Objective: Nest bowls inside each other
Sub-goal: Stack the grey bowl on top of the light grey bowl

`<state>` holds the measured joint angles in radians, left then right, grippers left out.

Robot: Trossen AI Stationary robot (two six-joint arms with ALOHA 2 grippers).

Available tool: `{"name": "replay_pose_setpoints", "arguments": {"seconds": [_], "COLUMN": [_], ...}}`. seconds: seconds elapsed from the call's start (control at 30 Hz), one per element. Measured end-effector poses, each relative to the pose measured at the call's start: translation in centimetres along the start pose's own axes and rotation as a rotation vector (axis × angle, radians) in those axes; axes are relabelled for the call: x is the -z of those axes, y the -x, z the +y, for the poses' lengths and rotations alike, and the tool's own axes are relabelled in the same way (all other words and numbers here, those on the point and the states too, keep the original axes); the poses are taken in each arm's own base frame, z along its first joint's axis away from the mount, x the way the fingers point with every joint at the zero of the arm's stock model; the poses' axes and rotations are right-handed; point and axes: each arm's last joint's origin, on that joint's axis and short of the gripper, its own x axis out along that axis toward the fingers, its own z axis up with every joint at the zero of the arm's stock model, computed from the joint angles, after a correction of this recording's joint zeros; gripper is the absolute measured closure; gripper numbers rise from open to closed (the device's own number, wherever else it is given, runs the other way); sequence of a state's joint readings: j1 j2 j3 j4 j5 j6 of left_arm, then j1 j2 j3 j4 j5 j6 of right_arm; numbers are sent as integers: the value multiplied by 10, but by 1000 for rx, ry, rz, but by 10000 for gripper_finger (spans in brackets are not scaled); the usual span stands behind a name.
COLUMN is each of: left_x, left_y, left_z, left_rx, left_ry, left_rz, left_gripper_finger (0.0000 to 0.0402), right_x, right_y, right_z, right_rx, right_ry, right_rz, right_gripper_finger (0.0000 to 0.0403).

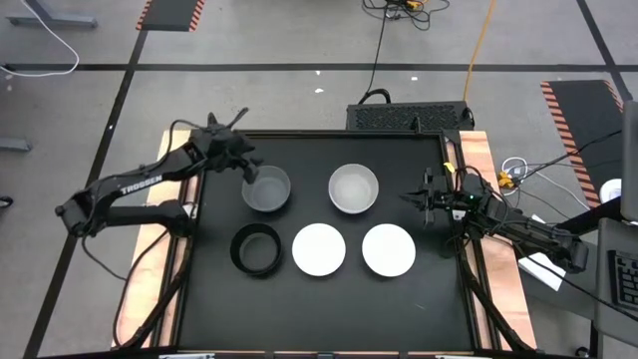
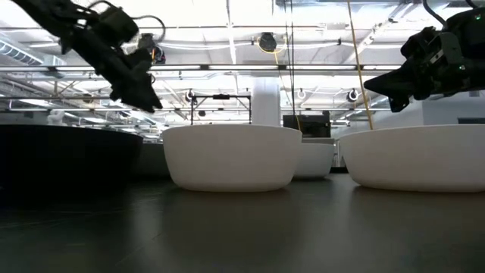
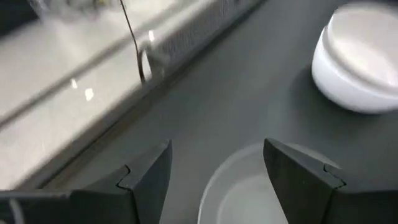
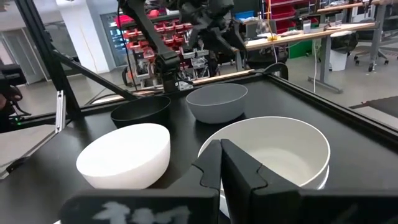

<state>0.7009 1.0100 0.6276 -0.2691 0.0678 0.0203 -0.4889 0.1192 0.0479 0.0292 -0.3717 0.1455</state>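
My left gripper is to nest the grey bowl inside the pale bowl, so it should grab the grey bowl by its rim next.
Three bowls stand in the far row: a grey bowl and two pale bowls, one nested in the other. The near row holds a black bowl and two white bowls. All rest upright on their bases. My left gripper is open and hovers over the grey bowl's far-left rim. It is raised clear in the low view. My right gripper is shut and hangs above the table's right side, beside the pale bowls.
The black tabletop has a raised rim all round, with wooden strips outside it. Bare table lies in front of the near row. Cables and a dark box sit on the floor beyond the far edge.
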Motion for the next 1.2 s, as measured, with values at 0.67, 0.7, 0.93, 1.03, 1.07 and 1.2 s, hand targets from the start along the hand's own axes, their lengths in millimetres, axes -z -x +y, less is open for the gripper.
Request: {"name": "replay_pose_setpoints", "arguments": {"seconds": [0.67,0.7,0.93,1.03,1.07,1.2], "left_x": [-26,-27,-18,-12,-11,-5], "left_y": [-27,-27,-31,-34,-36,-43], "left_z": [13,13,12,12,12,14], "left_rx": [56,72,128,127,123,104], "left_ry": [-22,-21,-63,-73,-73,-70], "left_rz": [343,340,433,493,507,572], "left_gripper_finger": [137,131,80,67,63,58], "right_x": [0,0,1,1,1,2], "right_y": [0,0,0,0,0,-1], "right_z": [0,0,1,0,0,0], "right_rx": [-3,-7,-23,-22,-22,-20], "right_ry": [-27,-27,-28,-30,-30,-34], "right_rz": [4,4,8,12,14,22], "right_gripper_finger": [403,403,403,403,403,403]}}
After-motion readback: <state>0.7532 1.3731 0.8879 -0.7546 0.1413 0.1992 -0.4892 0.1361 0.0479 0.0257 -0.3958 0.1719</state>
